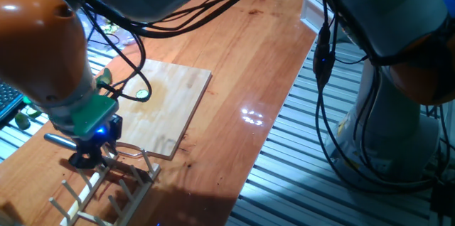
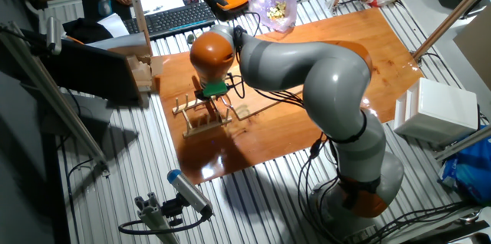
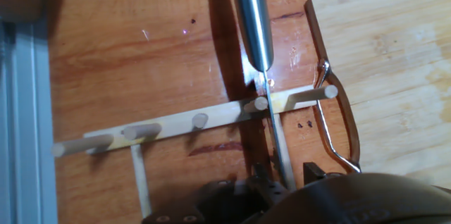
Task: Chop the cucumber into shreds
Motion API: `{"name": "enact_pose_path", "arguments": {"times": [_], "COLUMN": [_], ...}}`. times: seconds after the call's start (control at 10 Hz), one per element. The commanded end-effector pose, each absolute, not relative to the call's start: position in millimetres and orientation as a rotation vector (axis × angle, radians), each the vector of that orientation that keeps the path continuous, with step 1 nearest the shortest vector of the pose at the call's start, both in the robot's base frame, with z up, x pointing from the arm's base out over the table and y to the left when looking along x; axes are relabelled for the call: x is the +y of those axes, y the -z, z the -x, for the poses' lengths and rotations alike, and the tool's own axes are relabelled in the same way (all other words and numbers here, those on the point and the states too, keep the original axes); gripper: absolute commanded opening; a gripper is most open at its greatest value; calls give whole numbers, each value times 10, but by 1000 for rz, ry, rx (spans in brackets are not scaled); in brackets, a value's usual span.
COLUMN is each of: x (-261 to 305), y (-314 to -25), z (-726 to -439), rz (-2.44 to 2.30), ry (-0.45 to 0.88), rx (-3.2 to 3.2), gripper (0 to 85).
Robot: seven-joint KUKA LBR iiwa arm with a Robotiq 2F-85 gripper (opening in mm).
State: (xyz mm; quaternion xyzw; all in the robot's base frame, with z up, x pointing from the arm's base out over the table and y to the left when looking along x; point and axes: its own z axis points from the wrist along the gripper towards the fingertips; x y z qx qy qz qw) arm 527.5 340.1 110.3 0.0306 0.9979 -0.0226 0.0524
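My gripper grabs the knife by the spine of its blade [image 3: 280, 155] next, to chop the cucumber into shreds.
The cucumber [image 1: 143, 93], one small round slice with a pale centre, lies on the wooden board [image 1: 170, 112] near its left side. No shreds are in view. My gripper [image 1: 89, 158] hangs low over a wooden peg rack [image 1: 106, 190] just off the board's near corner. In the hand view a knife with a steel handle [image 3: 251, 20] rests on the rack [image 3: 176, 124], its thin blade [image 3: 280, 146] running edge-up between my fingers. The gripper [image 3: 287, 176] stands open, with a gap to the right finger. The arm hides the cucumber in the other fixed view.
The board's own metal wire handle is at its edge beside the rack. Green chunks [image 1: 25, 118] and a keyboard [image 1: 7, 99] sit off the table's left edge. The table edge drops to a slatted metal floor [image 1: 298, 169] on the right.
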Motion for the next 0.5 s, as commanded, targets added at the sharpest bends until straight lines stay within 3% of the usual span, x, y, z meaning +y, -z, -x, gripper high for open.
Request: {"name": "enact_pose_path", "arguments": {"times": [0.0, 0.4], "x": [3386, 3394], "y": [-1077, -1000], "z": [-5278, -5250], "rz": [-94, -150], "ry": [67, 64], "rx": [3038, 3036], "gripper": [340, 340]}}
